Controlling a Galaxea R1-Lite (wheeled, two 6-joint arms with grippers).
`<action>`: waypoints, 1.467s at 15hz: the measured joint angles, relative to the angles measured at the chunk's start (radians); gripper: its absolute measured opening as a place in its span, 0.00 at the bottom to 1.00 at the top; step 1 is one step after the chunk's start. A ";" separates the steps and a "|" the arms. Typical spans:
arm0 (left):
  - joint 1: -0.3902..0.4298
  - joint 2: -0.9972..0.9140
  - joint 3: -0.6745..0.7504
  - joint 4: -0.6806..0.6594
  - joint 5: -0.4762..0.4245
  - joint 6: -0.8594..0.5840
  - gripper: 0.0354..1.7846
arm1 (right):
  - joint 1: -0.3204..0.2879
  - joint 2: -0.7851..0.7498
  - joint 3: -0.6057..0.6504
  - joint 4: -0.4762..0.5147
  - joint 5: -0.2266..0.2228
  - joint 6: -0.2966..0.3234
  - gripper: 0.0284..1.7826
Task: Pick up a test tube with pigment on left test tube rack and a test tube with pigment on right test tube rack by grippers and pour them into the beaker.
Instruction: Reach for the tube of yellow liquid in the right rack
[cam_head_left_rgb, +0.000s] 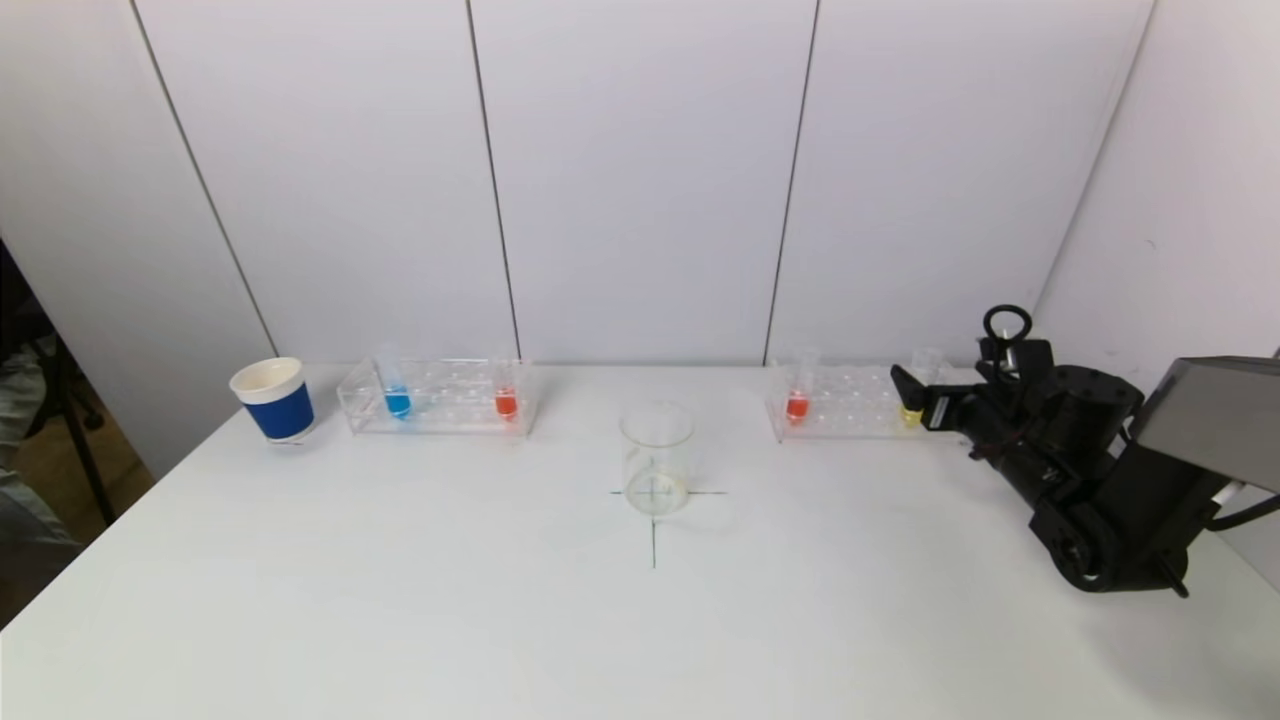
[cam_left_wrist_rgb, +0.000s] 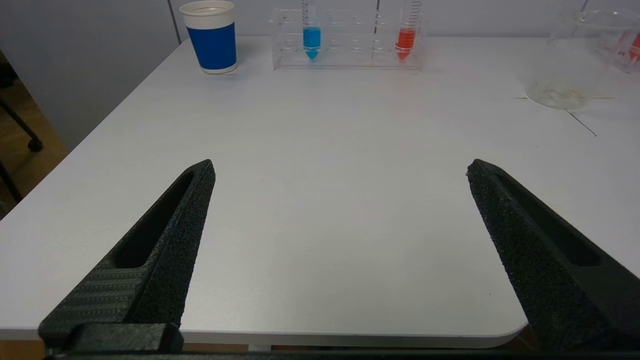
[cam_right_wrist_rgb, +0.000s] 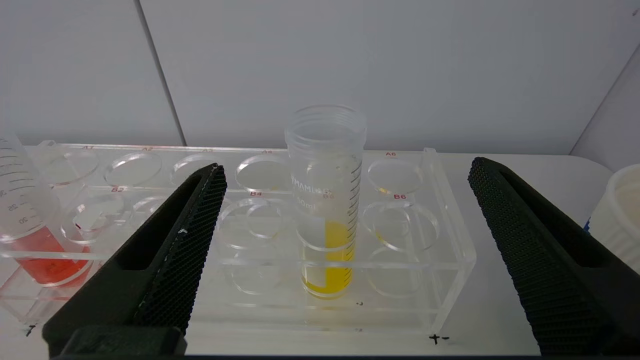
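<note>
The robot's right gripper will next hold the yellow-pigment tube by its bare upper side below the tube's threaded opening (cam_head_left_rgb: 926, 364) (cam_right_wrist_rgb: 325, 180), because the rack closes around the lower half of the tube.
A clear beaker (cam_head_left_rgb: 656, 458) stands at mid-table on a drawn cross. The left test tube rack (cam_head_left_rgb: 440, 412) holds a blue tube (cam_head_left_rgb: 397, 400) and an orange-red tube (cam_head_left_rgb: 506, 402). In the right rack (cam_head_left_rgb: 850, 420) stand a red tube (cam_head_left_rgb: 797, 405) and a yellow tube (cam_head_left_rgb: 912, 413). My right gripper (cam_right_wrist_rgb: 346, 167) is open just in front of the right rack's end, and the yellow tube (cam_right_wrist_rgb: 327, 200) stands upright beyond the gap between its fingers, untouched. My left gripper (cam_left_wrist_rgb: 340, 162) hangs open and empty over the table's near left corner, out of the head view.
A blue paper cup (cam_head_left_rgb: 273, 398) with a white rim stands left of the left rack. The right wrist view shows a white cup rim (cam_right_wrist_rgb: 620, 220) past the right rack's end. White wall panels close off the table's back and right sides.
</note>
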 joint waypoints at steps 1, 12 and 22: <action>0.000 0.000 0.000 0.000 0.000 0.000 0.99 | 0.003 0.001 -0.008 0.000 0.000 0.000 0.99; 0.000 0.000 0.000 0.000 0.000 0.001 0.99 | 0.016 0.028 -0.059 0.000 -0.001 -0.005 0.99; 0.000 0.000 0.000 0.000 0.000 0.001 0.99 | 0.016 0.043 -0.076 0.000 -0.002 -0.005 0.99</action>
